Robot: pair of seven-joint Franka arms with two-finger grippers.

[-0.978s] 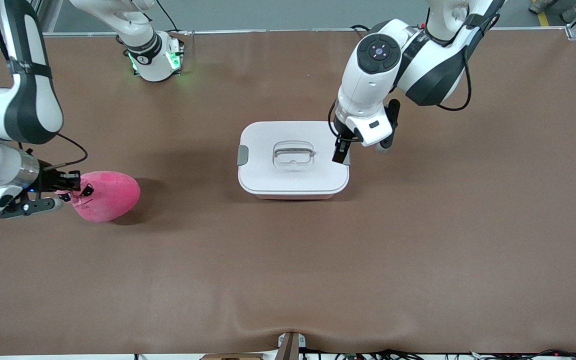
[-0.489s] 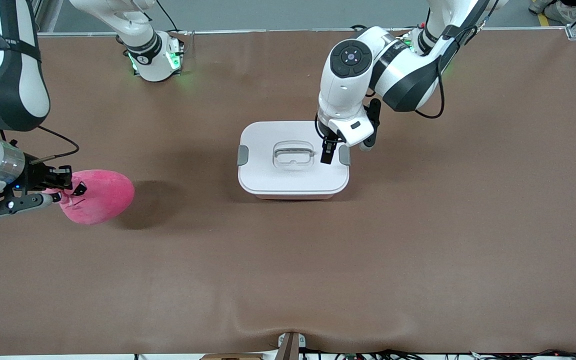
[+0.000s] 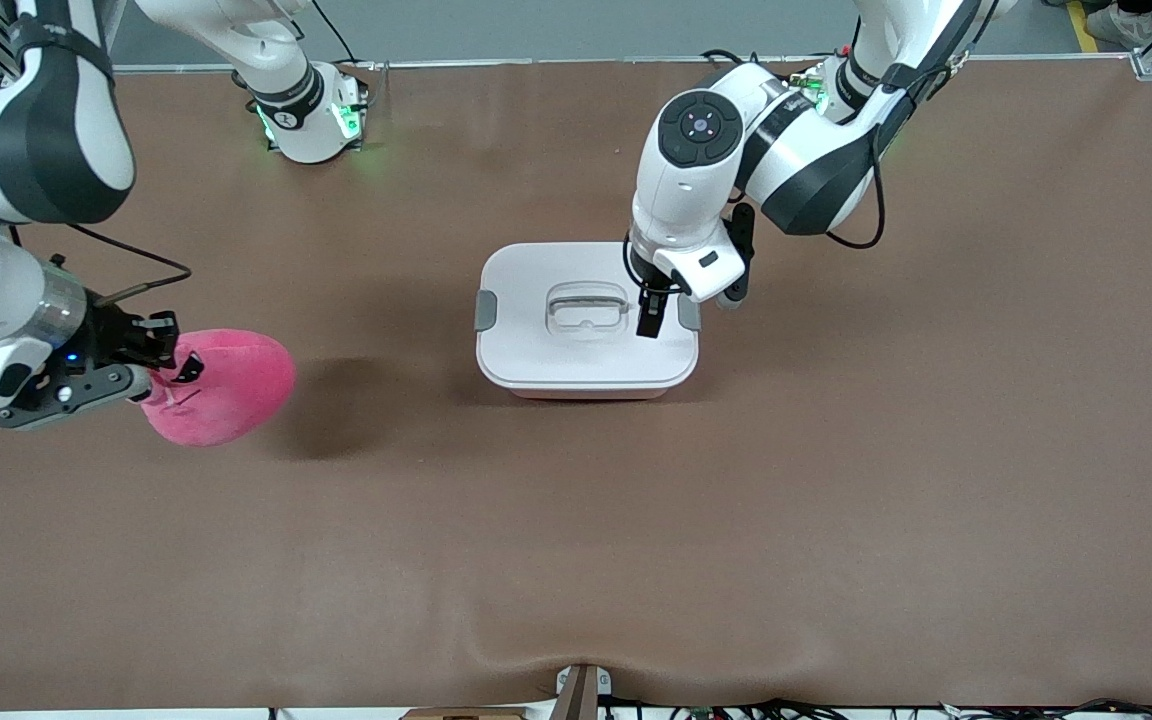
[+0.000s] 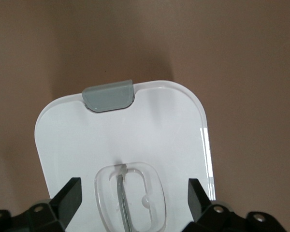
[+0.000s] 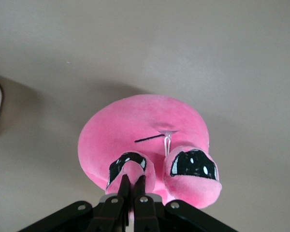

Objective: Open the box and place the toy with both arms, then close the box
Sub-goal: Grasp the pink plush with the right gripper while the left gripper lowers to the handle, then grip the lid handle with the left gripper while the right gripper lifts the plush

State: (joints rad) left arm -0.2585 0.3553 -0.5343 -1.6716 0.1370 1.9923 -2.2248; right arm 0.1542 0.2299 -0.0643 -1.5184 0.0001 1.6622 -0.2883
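Note:
My left gripper has to grip the white lid by its recessed handle [image 3: 586, 307] next, so that I can open the box for the pink toy [image 3: 226, 385].
The box [image 3: 586, 345] stands mid-table with its white lid on and a grey latch [image 3: 485, 310] at each end. My left gripper [image 3: 649, 318] hangs open just above the lid, beside the recessed handle [image 3: 586, 307] and close to the latch [image 3: 689, 313] at the left arm's end. In the left wrist view its fingers [image 4: 70, 193] stand wide apart on either side of the handle [image 4: 130, 195], with one latch [image 4: 108, 95] past it. My right gripper [image 3: 164, 365] is shut on a bump of the pink toy [image 3: 226, 385] and holds it above the table at the right arm's end. The right wrist view shows the toy [image 5: 145, 130] in the gripper [image 5: 131, 182].
The brown mat [image 3: 836, 480] covers the whole table. The right arm's base [image 3: 311, 115] with green lights stands at the table's edge farthest from the front camera. A small mount [image 3: 581, 690] sits at the nearest edge. The toy's shadow [image 3: 341, 405] lies between toy and box.
My left gripper has moved from the latch at the left arm's end in over the lid toward the handle. My right gripper has lifted the toy and shifted it slightly toward the box.

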